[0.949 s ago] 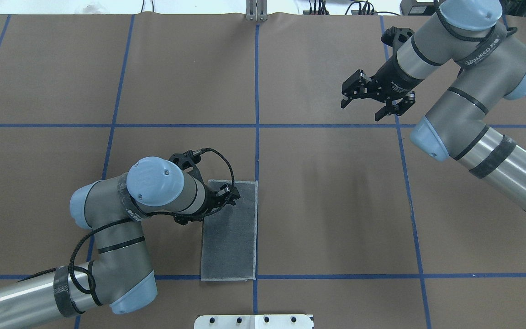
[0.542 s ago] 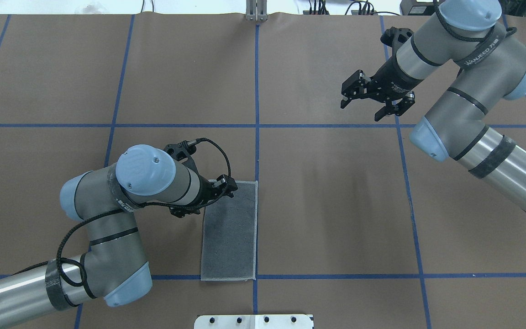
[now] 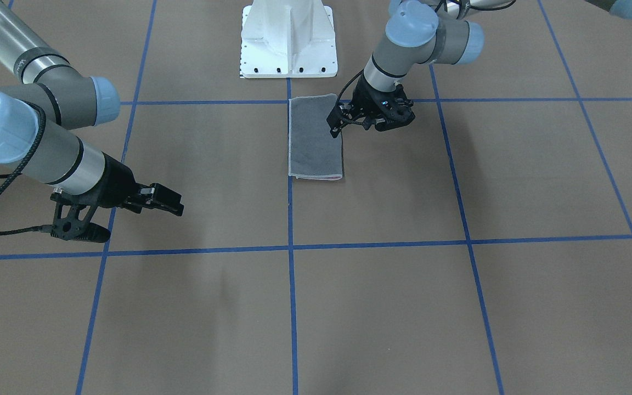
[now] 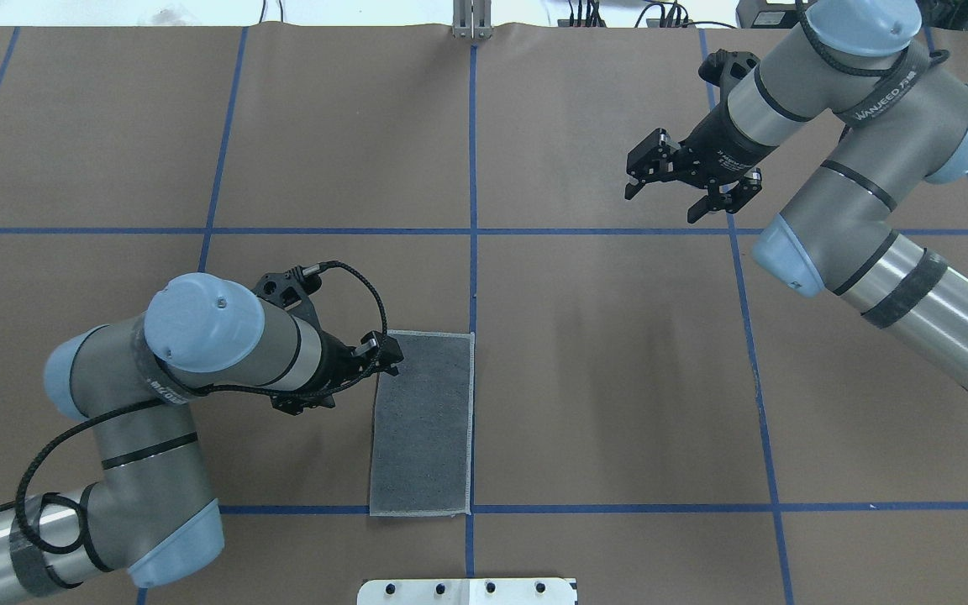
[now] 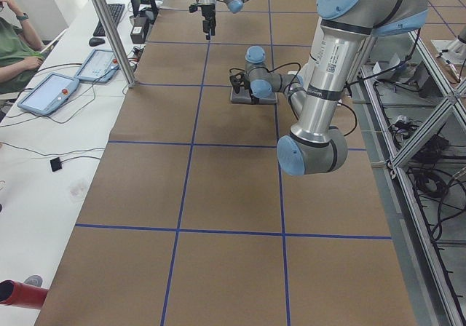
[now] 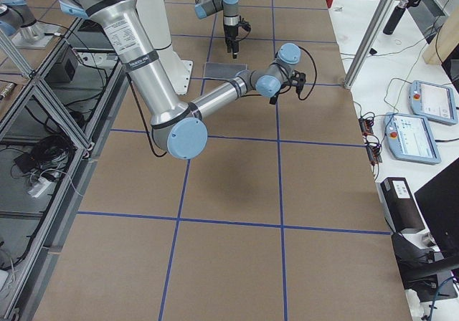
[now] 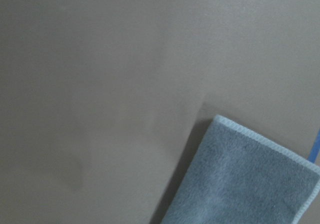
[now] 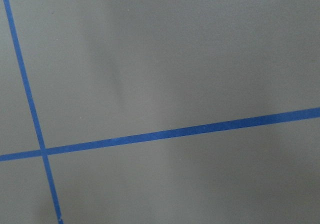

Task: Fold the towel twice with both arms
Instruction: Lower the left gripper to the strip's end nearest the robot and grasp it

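My left gripper grips the towel by its short end nearest the robot next, to fold the towel over on itself.
The towel [image 4: 423, 423] lies flat on the brown table as a narrow rectangle, dark grey face up, just left of the centre tape line. A thin pink edge shows at its near end in the front-facing view [image 3: 321, 178]. My left gripper [image 4: 375, 365] hangs just off the towel's far left corner, open and holding nothing; it also shows in the front-facing view [image 3: 349, 126]. The left wrist view shows the towel's whole far end, with both corners [image 7: 250, 179]. My right gripper [image 4: 665, 200] is open and empty, raised over the far right of the table, far from the towel.
The white pedestal base [image 4: 467, 591] stands at the near edge, just behind the towel. Blue tape lines [image 4: 473, 210] grid the brown table cover. A metal post [image 4: 471, 21] stands at the far edge. Operators' tablets [image 5: 47, 93] lie on a side bench.
My left arm has drawn back to the left, taking its gripper from above the towel's far end to just off its left corner. The towel and right arm have hardly moved.
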Robot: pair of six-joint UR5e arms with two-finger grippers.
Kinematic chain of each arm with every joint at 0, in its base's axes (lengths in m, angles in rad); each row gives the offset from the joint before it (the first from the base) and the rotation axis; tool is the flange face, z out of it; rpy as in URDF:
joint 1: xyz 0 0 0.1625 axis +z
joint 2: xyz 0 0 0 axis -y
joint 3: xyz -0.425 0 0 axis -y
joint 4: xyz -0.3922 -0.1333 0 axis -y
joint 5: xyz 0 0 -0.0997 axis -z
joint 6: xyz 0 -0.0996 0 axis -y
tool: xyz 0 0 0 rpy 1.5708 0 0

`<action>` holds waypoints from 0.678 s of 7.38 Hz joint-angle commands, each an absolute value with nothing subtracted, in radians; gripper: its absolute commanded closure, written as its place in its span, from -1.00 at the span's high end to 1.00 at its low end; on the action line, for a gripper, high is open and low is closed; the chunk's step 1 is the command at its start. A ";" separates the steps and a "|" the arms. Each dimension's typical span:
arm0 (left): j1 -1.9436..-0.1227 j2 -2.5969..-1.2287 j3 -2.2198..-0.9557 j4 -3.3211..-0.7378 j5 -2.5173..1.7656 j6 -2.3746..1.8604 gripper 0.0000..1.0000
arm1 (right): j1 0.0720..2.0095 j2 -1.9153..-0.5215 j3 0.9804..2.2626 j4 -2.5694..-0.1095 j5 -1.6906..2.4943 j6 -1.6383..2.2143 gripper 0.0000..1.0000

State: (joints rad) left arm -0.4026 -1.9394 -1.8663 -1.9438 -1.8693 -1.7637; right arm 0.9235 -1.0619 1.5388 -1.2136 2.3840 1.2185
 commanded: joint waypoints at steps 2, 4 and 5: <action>-0.275 -1.937 -1.885 -1.944 -1.781 -1.838 1.00 | 0.923 -1.066 1.540 -1.213 2.387 1.216 1.00; -0.230 -1.942 -1.884 -1.944 -1.767 -1.862 0.93 | 0.925 -1.068 1.540 -1.213 2.388 1.215 1.00; -0.230 -1.941 -1.878 -1.944 -1.767 -1.862 0.81 | 0.925 -1.068 1.540 -1.213 2.388 1.216 1.00</action>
